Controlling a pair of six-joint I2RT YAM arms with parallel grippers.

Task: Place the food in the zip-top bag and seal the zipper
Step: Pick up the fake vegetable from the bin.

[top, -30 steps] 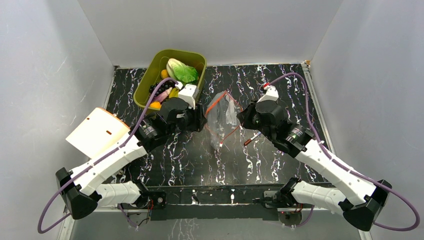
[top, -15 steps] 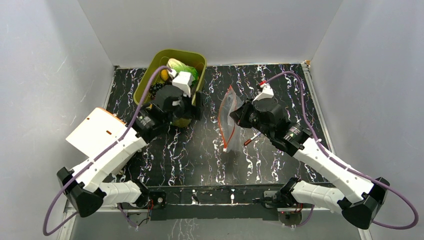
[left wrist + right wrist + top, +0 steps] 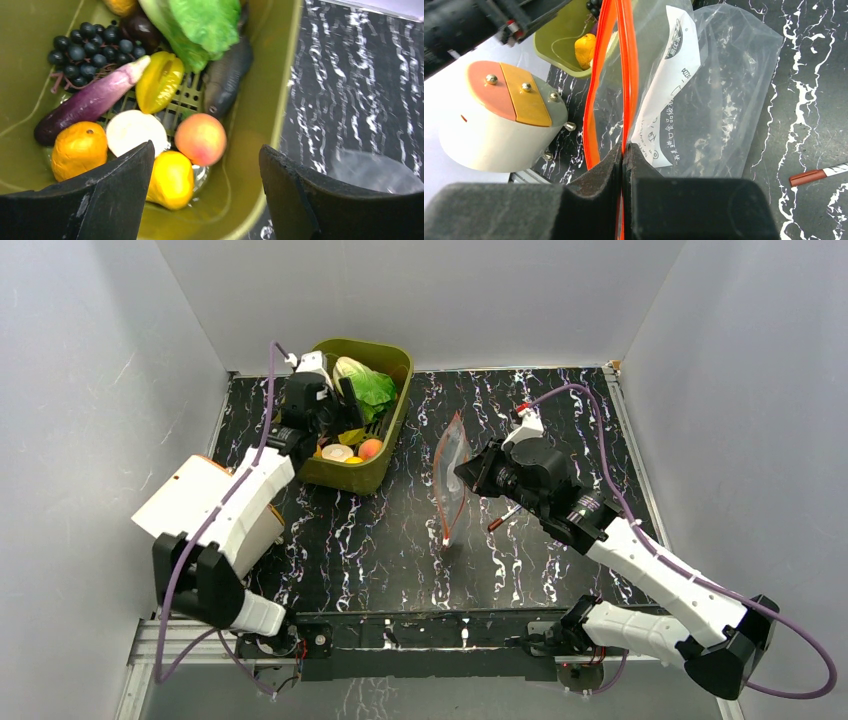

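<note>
I will next use my left gripper to grab the cabbage by its green leafy end (image 3: pixel 376 392). The white end then stays free to go into the zip-top bag (image 3: pixel 455 455) first.
The food lies in the olive-green bin (image 3: pixel 392 430): green-white cabbage (image 3: pixel 200 25), peach (image 3: pixel 200 139), yellow piece (image 3: pixel 170 180), orange (image 3: pixel 79 149), purple eggplant (image 3: pixel 90 102), dark grapes (image 3: pixel 90 45). My left gripper (image 3: pixel 206 150) is open and empty, hovering over the bin (image 3: pixel 330 415). The clear zip-top bag (image 3: pixel 455 455) hangs edge-on mid-table. My right gripper (image 3: pixel 624 152) is shut on one side of its red-orange zipper (image 3: pixel 629 60); the other zipper side bows away, so the mouth is slightly open. The bag (image 3: pixel 724 100) holds only a white label.
A small red-and-white pen-like stick (image 3: pixel 503 517) lies on the black marbled table right of the bag, also in the right wrist view (image 3: pixel 819 175). An orange-and-white object sits left of the bin. Grey walls enclose the table.
My left gripper left the bag's mouth and swung back left over the bin, now open. The bag's mouth narrowed and it hangs edge-on from my right gripper.
</note>
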